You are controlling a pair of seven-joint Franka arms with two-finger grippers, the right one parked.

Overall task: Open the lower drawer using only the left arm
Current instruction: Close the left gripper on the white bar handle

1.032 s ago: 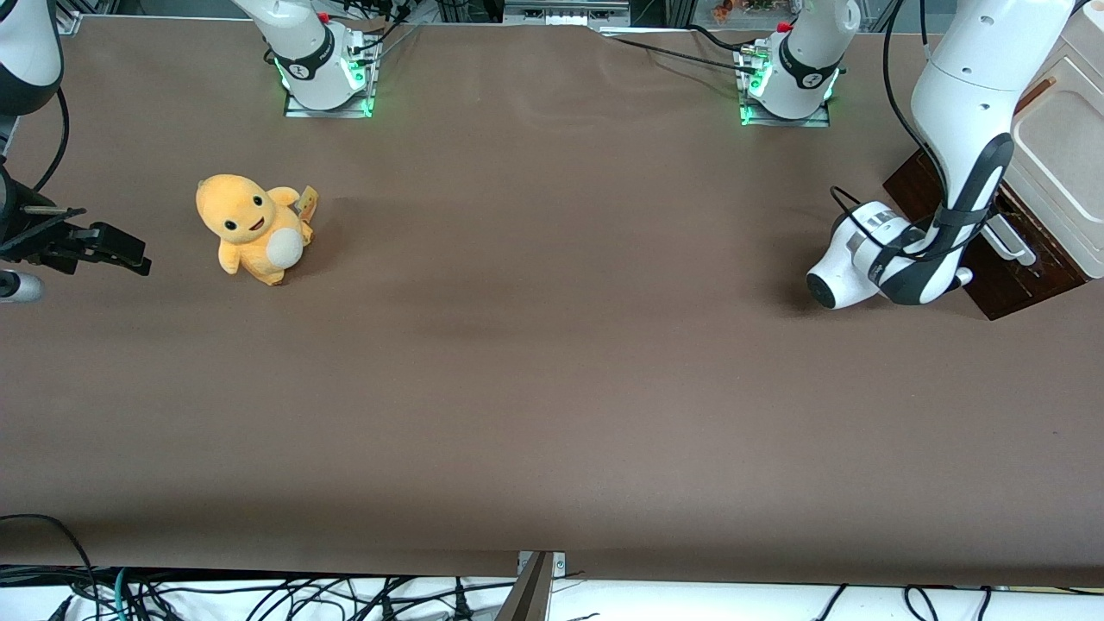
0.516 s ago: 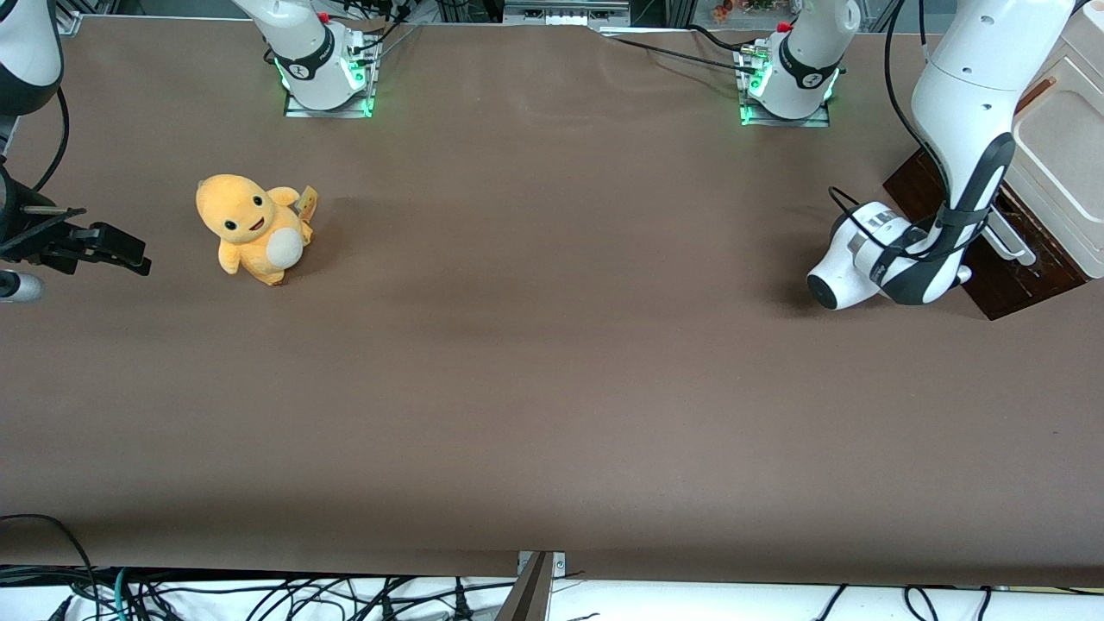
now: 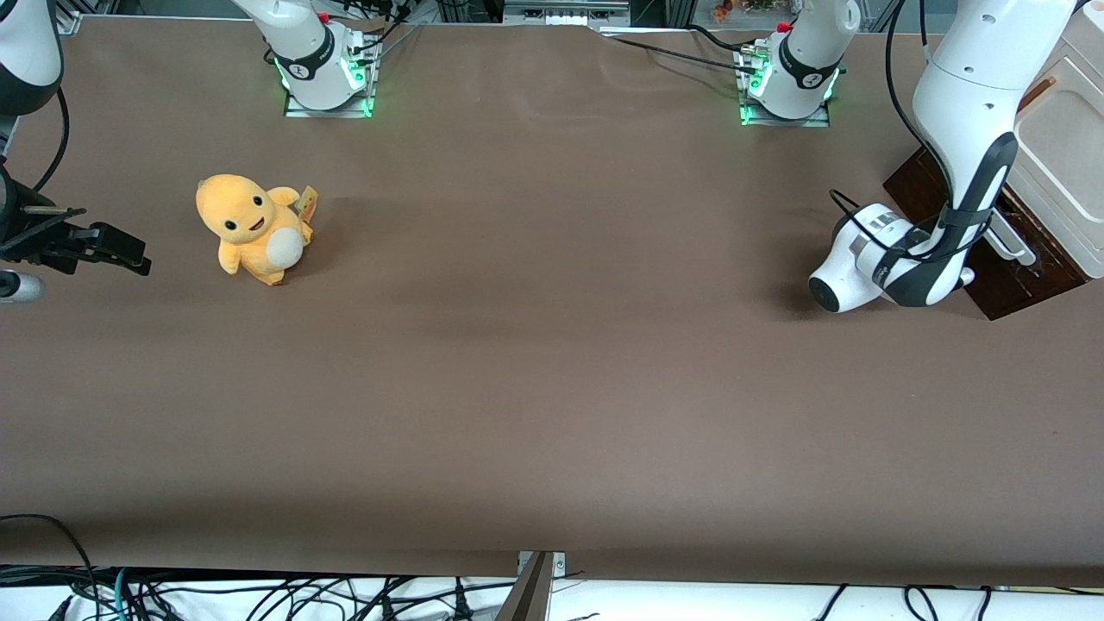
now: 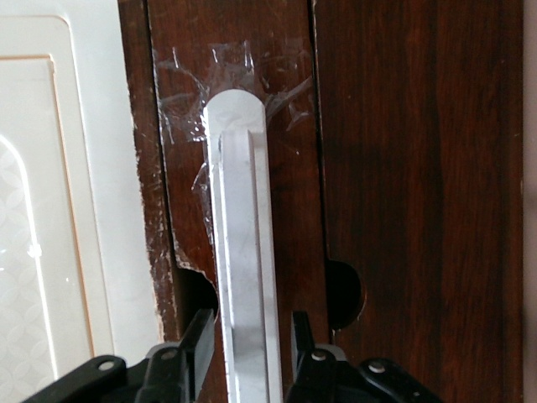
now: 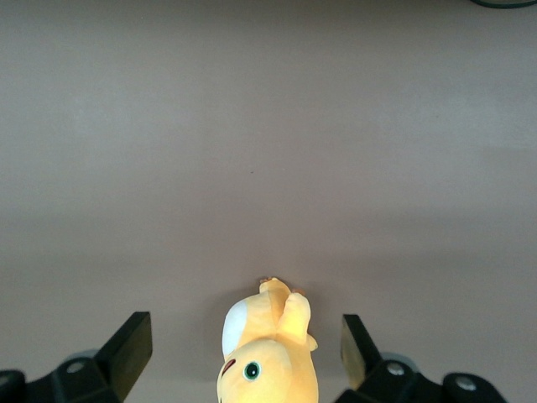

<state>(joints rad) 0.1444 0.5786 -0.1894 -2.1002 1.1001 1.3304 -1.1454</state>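
Note:
To open the upper drawer [image 4: 289, 193], my left gripper next needs to grab the white handle by its long raised bar [image 4: 243, 252].
The upper drawer [image 3: 1022, 276] is the dark brown strip just under the cream top of the cabinet [image 3: 1065, 147], toward the working arm's end of the table. Its long white bar handle [image 4: 243, 243] runs along the dark wood front [image 4: 285, 101]. The left arm [image 3: 966, 112] bends down in front of the drawer, and its white wrist [image 3: 862, 259] hides the gripper in the front view. In the left wrist view my gripper [image 4: 249, 323] is open. Its two black fingers [image 4: 198, 336] straddle the handle, with a small gap on each side.
An orange plush toy [image 3: 252, 227] sits on the brown table [image 3: 552, 362] toward the parked arm's end. Two arm bases with green lights [image 3: 328, 73] [image 3: 789, 78] stand at the table's edge farthest from the front camera.
The left arm's wrist has edged very slightly toward the cabinet. Nothing else has moved.

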